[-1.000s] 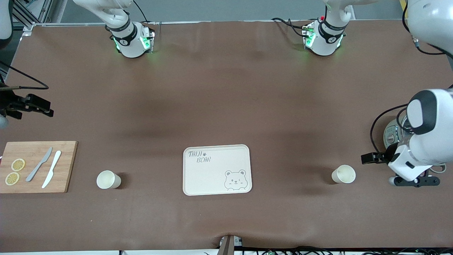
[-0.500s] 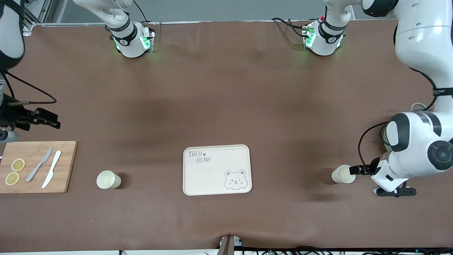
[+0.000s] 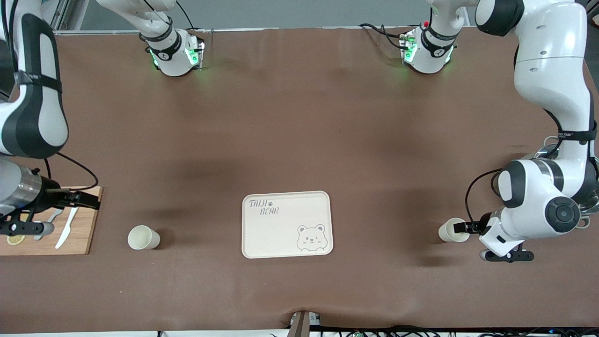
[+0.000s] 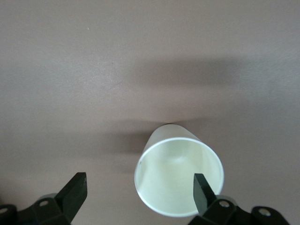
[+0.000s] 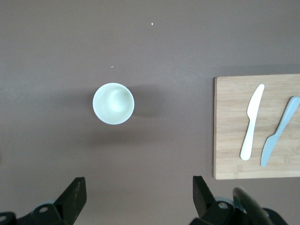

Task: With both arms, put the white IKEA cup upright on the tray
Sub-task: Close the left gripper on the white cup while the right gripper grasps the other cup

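Note:
My left gripper is going to grab the white cup by its rim (image 4: 221, 168) next. It needs to stand the cup upright on the cream tray.
The cream tray (image 3: 262, 234) printed "TAIJI BEAR" lies mid-table with nothing on it. Two white cups stand upright on the cloth. One cup (image 3: 142, 237) is toward the right arm's end, the other cup (image 3: 450, 230) toward the left arm's end. My left gripper (image 3: 461, 228) is open and low at that second cup. In the left wrist view (image 4: 138, 192) the cup (image 4: 179, 176) sits off-centre, with one finger (image 4: 202, 187) over its rim and the other wide of it. My right gripper (image 3: 88, 201) is open over the cutting board's corner. In its wrist view (image 5: 138, 194) the first cup (image 5: 113, 103) lies ahead.
A wooden cutting board (image 3: 86, 234) lies at the right arm's end with a white knife (image 3: 67, 229), a grey knife and a lemon slice (image 3: 14, 239), partly hidden by the right arm. The board (image 5: 229, 140) and both knives show in the right wrist view.
The left gripper has come in to the cup at its end of the table. The right gripper has moved toward the front camera, over the cutting board's corner.

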`<state>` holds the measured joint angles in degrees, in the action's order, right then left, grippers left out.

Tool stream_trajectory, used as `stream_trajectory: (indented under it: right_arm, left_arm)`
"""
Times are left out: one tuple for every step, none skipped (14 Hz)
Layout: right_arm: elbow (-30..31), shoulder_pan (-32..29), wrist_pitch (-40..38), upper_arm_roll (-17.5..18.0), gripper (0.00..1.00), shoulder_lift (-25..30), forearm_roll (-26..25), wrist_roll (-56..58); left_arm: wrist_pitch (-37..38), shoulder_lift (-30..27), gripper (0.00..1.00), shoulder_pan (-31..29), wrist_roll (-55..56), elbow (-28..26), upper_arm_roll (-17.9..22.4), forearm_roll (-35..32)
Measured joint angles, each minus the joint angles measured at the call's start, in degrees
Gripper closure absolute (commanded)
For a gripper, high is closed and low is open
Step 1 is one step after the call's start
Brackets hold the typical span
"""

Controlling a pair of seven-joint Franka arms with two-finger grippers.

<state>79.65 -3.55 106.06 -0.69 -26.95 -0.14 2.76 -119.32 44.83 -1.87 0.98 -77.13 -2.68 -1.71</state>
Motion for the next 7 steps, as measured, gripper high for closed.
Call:
stream_trajectory:
  right_arm:
    - [-1.17,-0.03,0.28,-0.03,0.00,-1.54,0.00,-0.05]
    - [-2.21,-0.08,0.75,-0.06,0.00,-3.12,0.00,-0.10]
    - [-2.91,-0.25,1.57,-0.10,0.00,-4.62,0.00,-0.15]
    - [-3.37,-0.55,2.63,-0.13,0.00,-5.97,0.00,-0.16]
    - [-3.65,-0.86,3.88,-0.14,0.00,-7.16,0.00,-0.16]
    - [-3.84,-1.07,5.12,-0.14,0.00,-8.16,0.00,-0.15]
    - [-4.01,-1.12,6.32,-0.14,0.00,-9.08,0.01,-0.15]
  left_arm:
    - [-0.55,0.85,0.00,-0.10,-0.12,-0.03,0.00,0.00]
    - [-1.02,1.65,0.00,-0.17,-0.16,-0.04,0.00,0.00]
    - [-1.32,2.33,0.00,-0.19,-0.16,-0.06,0.00,0.00]
    - [-1.49,2.77,0.22,-0.19,-0.16,-0.07,-0.01,0.00]
    - [-1.60,2.98,0.39,-0.19,-0.16,-0.07,-0.01,0.00]
    - [-1.64,3.00,0.55,-0.19,-0.16,-0.06,-0.01,0.00]
    - [-1.65,2.99,0.67,-0.19,-0.16,-0.03,-0.02,0.00]
